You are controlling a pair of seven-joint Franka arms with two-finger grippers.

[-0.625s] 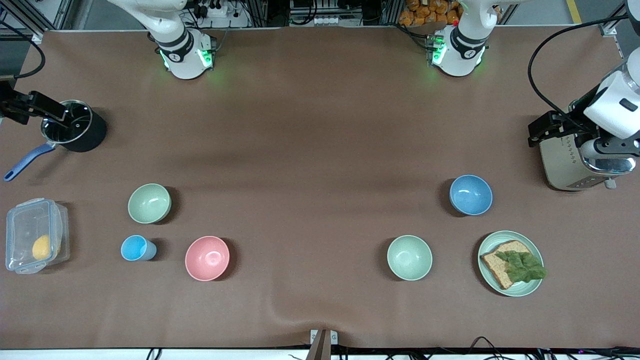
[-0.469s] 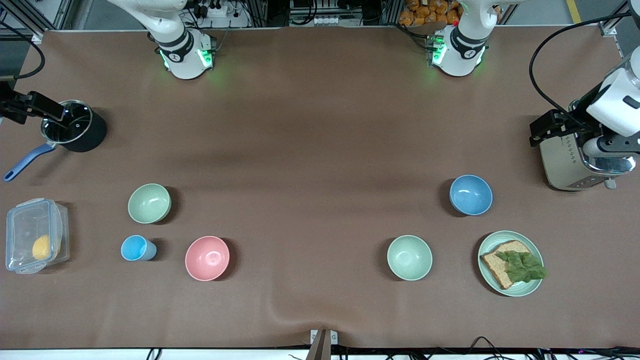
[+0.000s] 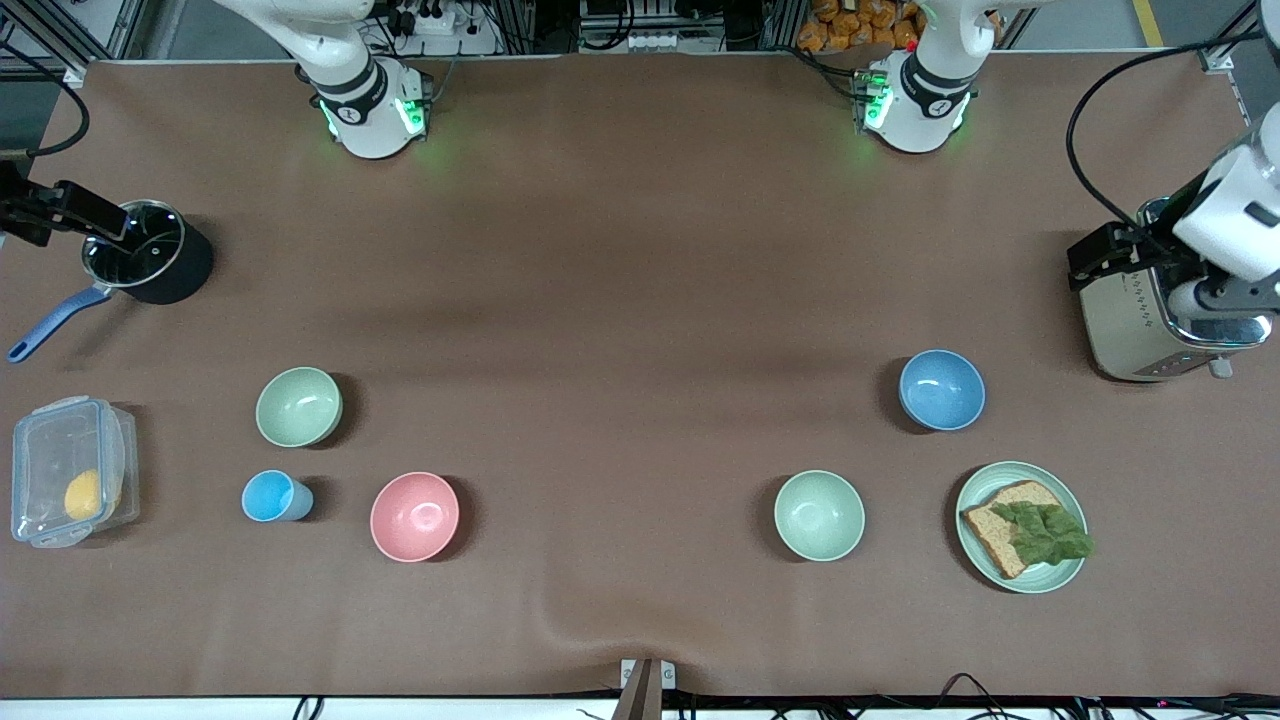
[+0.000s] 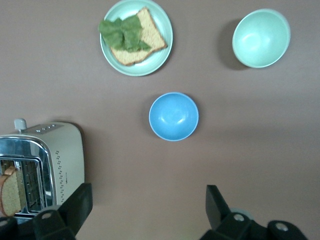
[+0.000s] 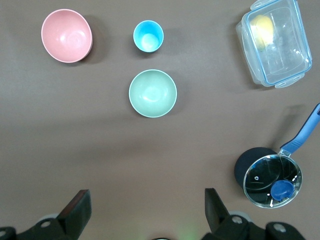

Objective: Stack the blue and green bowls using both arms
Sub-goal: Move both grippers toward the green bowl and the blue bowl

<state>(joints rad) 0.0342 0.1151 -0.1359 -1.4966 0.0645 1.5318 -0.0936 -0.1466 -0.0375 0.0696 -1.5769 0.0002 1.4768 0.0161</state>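
Observation:
My left gripper is to stack the blue bowl with the sage-green bowl (image 3: pixel 299 406) next, so it should pick up the blue bowl by its rim (image 3: pixel 979 370).
The blue bowl (image 3: pixel 941 390) (image 4: pixel 173 116) stands upright and empty toward the left arm's end of the table. The sage-green bowl (image 3: pixel 299 406) (image 5: pixel 152 93) stands upright toward the right arm's end. My left gripper (image 4: pixel 148 207) hangs high and open over bare table beside the toaster, holding nothing, well apart from the blue bowl. My right gripper (image 5: pixel 145 210) hangs high and open beside the pot, holding nothing, well apart from the green bowl.
A paler mint bowl (image 3: pixel 819 515) and a plate with bread and lettuce (image 3: pixel 1070 575) lie nearer the camera than the blue bowl. A pink bowl (image 3: pixel 414 516) and sky-blue cup (image 3: pixel 272 496) sit near the green bowl. Toaster (image 3: pixel 1130 330), pot (image 3: pixel 150 258) and clear box (image 3: pixel 70 470) stand at the ends.
My left gripper has drifted slightly outward toward the toaster, and my right gripper has stayed nearly where it was. The bowls have not moved.

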